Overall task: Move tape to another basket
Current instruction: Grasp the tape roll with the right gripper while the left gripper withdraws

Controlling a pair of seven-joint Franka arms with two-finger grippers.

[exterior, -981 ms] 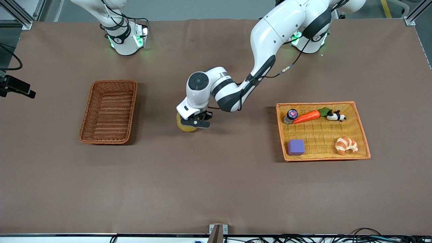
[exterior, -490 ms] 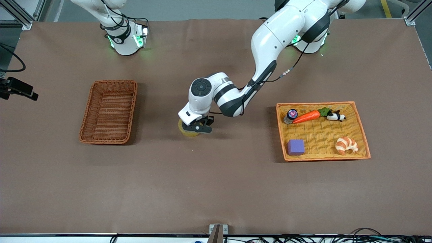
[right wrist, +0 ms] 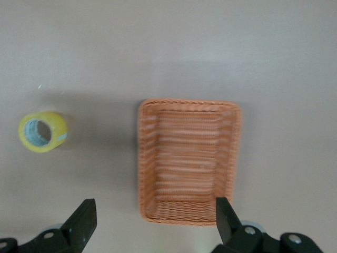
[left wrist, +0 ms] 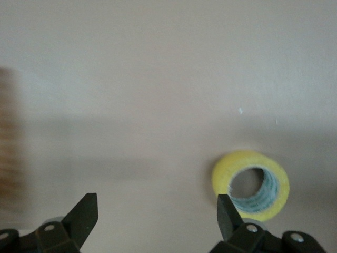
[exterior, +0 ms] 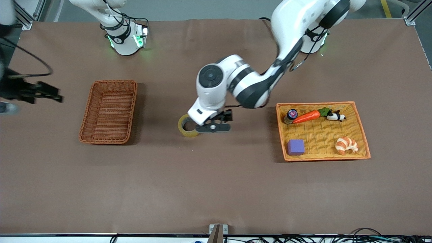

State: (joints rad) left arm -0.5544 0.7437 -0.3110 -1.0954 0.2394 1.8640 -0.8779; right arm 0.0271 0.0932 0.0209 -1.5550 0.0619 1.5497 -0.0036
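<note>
My right gripper grabs the yellow tape by its ring wall (exterior: 182, 123) (right wrist: 27, 124) next, to move it into the wicker basket.
The tape (exterior: 187, 125), a yellowish ring, lies flat on the brown table mid-way between the two baskets. It also shows in the left wrist view (left wrist: 251, 184) and the right wrist view (right wrist: 43, 132). My left gripper (exterior: 213, 127) is open and empty, well above the table beside the tape, toward the left arm's end; its jaws (left wrist: 156, 205) frame bare table. The reddish-brown wicker basket (exterior: 113, 81) is empty and shows in the right wrist view (right wrist: 147, 158). My right gripper (exterior: 50, 92) is open and empty (right wrist: 155, 206), up in the air by the basket.
The orange-yellow woven tray (exterior: 361, 128) at the left arm's end holds a carrot (exterior: 306, 116), a panda toy (exterior: 335, 116), a small jar (exterior: 290, 115), a purple block (exterior: 296, 147) and a croissant (exterior: 346, 145).
My left gripper has let go of the tape, risen and shifted toward the left arm's end; the tape stays on the table. My right gripper has swung in toward the wicker basket.
</note>
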